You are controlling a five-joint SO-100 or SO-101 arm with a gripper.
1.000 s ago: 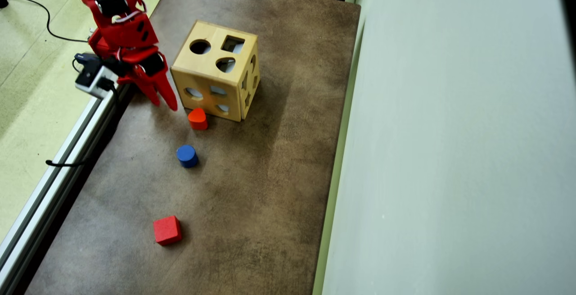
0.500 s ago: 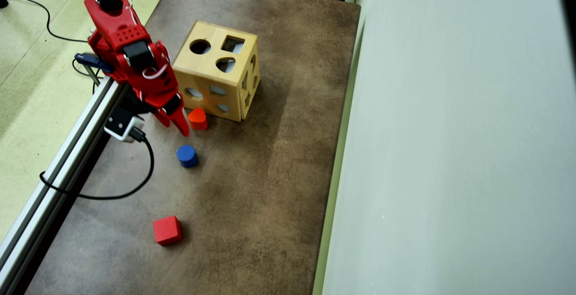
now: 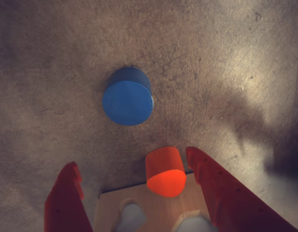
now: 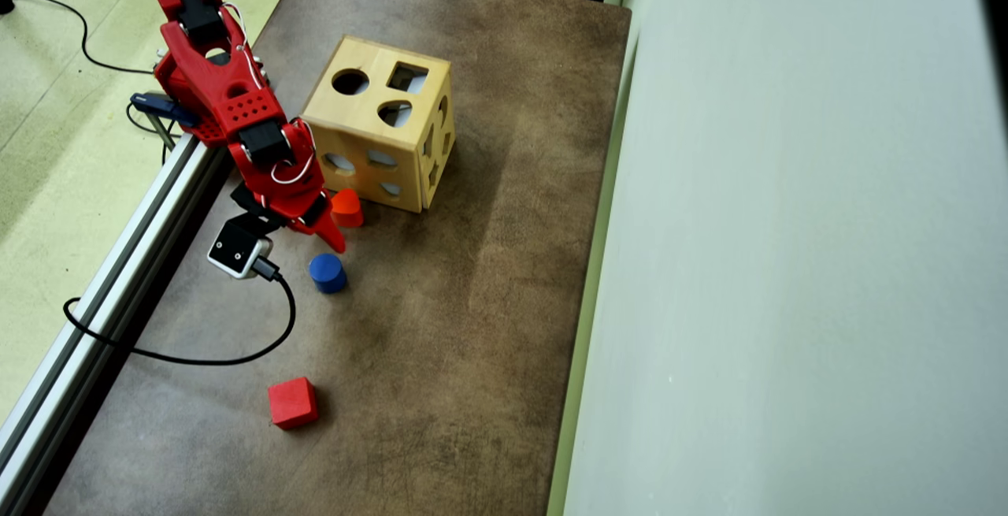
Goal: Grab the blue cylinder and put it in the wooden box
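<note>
My gripper needs to grab the blue cylinder by its curved side (image 3: 130, 74) next, to put it in the wooden box (image 3: 110, 205).
The blue cylinder (image 3: 127, 102) stands upright on the brown table, alone and untouched; the overhead view shows it (image 4: 327, 272) just below the red arm's tip. My gripper (image 3: 132, 159) is open and empty, its red fingers (image 3: 66, 193) spread wide and raised short of the cylinder. In the overhead view the gripper (image 4: 329, 237) hangs between the cylinder and the wooden box (image 4: 378, 134). The box's light-wood face with cut-outs (image 3: 153, 208) shows low between my fingers.
An orange-red rounded block (image 3: 164, 171) stands by the box's corner, close to my right finger; it also shows in the overhead view (image 4: 346, 207). A red cube (image 4: 292, 402) lies nearer the table's front. A black cable (image 4: 236, 354) loops left. A wall (image 4: 787, 264) bounds the right side.
</note>
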